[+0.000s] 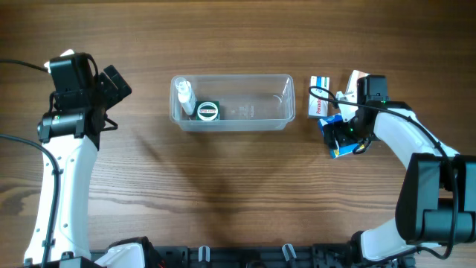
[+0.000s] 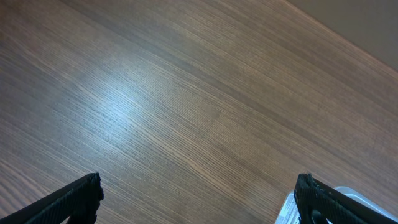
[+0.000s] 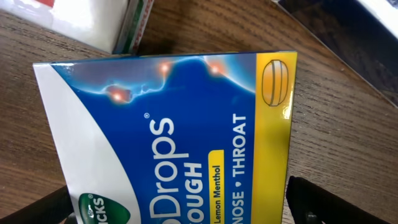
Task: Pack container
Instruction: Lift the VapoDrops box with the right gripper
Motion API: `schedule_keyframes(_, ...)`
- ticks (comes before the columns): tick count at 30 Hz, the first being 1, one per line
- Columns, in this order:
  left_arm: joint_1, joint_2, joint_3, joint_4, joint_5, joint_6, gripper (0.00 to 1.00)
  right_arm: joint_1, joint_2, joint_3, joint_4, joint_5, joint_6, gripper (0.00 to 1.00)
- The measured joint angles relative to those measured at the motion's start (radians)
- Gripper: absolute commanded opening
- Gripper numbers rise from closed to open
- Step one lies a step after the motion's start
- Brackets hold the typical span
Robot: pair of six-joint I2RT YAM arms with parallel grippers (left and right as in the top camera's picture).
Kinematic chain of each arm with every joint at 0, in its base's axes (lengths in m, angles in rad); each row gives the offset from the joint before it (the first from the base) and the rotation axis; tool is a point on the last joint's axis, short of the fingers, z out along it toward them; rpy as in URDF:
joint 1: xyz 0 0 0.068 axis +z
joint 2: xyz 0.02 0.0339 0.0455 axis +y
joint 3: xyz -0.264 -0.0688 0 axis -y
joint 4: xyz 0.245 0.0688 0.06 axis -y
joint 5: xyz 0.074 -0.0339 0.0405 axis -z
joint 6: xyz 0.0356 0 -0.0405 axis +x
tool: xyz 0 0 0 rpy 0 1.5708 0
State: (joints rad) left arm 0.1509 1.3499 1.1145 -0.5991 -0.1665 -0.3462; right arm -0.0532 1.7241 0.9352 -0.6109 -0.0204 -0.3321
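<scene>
I should close my right gripper now. The white and yellow edges of the cough drops box are between both fingers, so it would hold the box.
The clear container lies at the table's middle, with a small white bottle and a round green-topped tin at its left end. To its right a blue and yellow cough drops box lies flat on the wood. My right gripper is low over this box and open. Its fingers straddle the box, and a strip of bare wood shows between the yellow edge and the right finger. My left gripper stands open at the far left with nothing between its fingers.
A white and red box and another white box lie just beyond the blue one, close to the right gripper. A white box corner shows in the right wrist view. Something pale and clear peeks from behind the left gripper's right finger.
</scene>
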Motion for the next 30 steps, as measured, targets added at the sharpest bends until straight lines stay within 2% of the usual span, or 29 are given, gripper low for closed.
schedule_keyframes(7,0.000,0.000,0.000,0.000,0.000,0.000,1.00,0.000,0.012,0.000,0.022,-0.005,0.010,0.94)
schedule_keyframes(18,0.000,0.000,0.000,0.000,0.000,0.000,1.00,0.000,0.018,0.000,0.031,-0.013,0.033,0.80)
schedule_keyframes(25,0.000,0.000,0.000,0.000,0.000,0.000,1.00,0.000,0.018,0.002,0.026,-0.013,0.051,0.77)
schedule_keyframes(30,0.000,0.000,0.000,0.000,0.000,0.000,1.00,0.000,0.018,0.024,-0.039,-0.013,0.083,0.77)
